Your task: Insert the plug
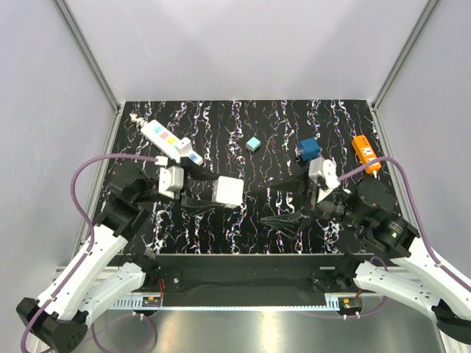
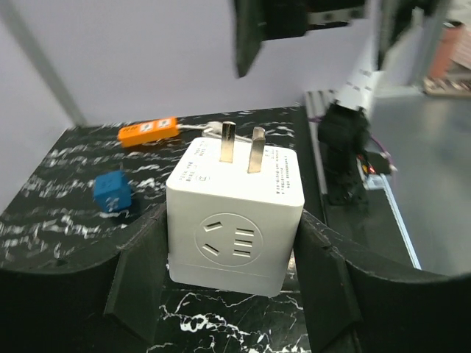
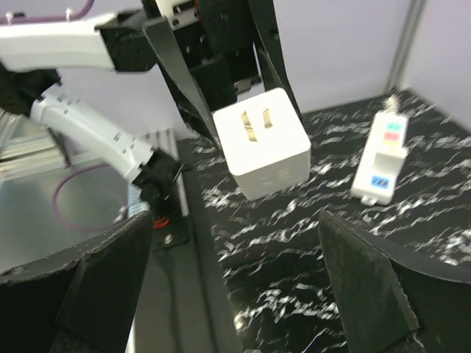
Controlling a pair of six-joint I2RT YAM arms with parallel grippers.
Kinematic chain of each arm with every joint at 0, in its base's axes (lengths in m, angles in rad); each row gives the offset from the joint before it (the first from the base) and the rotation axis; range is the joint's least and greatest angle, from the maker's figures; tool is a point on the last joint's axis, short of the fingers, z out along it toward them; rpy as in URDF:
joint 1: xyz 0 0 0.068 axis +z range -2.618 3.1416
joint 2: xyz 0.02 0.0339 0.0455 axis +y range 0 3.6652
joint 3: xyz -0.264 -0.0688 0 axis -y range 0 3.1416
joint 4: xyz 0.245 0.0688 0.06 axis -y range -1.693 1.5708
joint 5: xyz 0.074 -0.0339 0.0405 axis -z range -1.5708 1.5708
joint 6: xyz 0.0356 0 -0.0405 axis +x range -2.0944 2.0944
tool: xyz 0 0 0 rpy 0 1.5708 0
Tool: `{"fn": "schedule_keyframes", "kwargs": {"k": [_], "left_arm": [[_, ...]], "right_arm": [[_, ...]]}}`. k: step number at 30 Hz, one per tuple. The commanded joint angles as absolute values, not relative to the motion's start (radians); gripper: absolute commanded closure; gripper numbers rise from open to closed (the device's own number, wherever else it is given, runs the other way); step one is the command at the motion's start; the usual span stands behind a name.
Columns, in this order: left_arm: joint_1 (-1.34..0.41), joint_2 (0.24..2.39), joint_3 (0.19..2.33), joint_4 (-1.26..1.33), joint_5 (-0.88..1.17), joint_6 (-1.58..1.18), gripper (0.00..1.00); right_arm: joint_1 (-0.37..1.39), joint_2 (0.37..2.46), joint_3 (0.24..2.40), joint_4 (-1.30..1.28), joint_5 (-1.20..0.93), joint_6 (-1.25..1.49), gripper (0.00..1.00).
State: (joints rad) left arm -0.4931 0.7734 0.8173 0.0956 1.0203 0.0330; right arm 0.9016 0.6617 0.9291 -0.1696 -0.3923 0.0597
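I should grab the plug's sides from the plug's prong end [image 1: 233, 192] [image 3: 263, 135] with my right gripper, so its opposite end stays free for my left gripper to insert it.
The plug is a white cube adapter [image 1: 229, 191] with three flat prongs, seen close in the left wrist view [image 2: 235, 213] and from the front in the right wrist view [image 3: 265, 143]. My left gripper [image 1: 218, 193] is shut on it, one finger [image 2: 140, 276] pressed against each side. The white power strip [image 1: 171, 141] with coloured sockets lies at the table's far left, behind the left arm; it also shows in the right wrist view [image 3: 383, 158]. My right gripper [image 1: 288, 215] is open and empty, high over the table right of centre, its fingers [image 3: 368, 287] spread wide and pointing toward the plug.
An orange power strip [image 1: 366, 152] lies at the far right. A blue cube adapter [image 1: 309, 149] sits next to the right wrist. A small teal cube [image 1: 253, 143] lies at the middle back. Metal frame posts and grey walls enclose the black marbled table [image 1: 250, 118].
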Motion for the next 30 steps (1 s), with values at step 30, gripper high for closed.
{"fn": "schedule_keyframes", "kwargs": {"k": [30], "left_arm": [[-0.63, 0.721, 0.77, 0.055, 0.508, 0.46, 1.0]], "right_arm": [[0.91, 1.256, 1.443, -0.445, 0.029, 0.706, 0.03]]}}
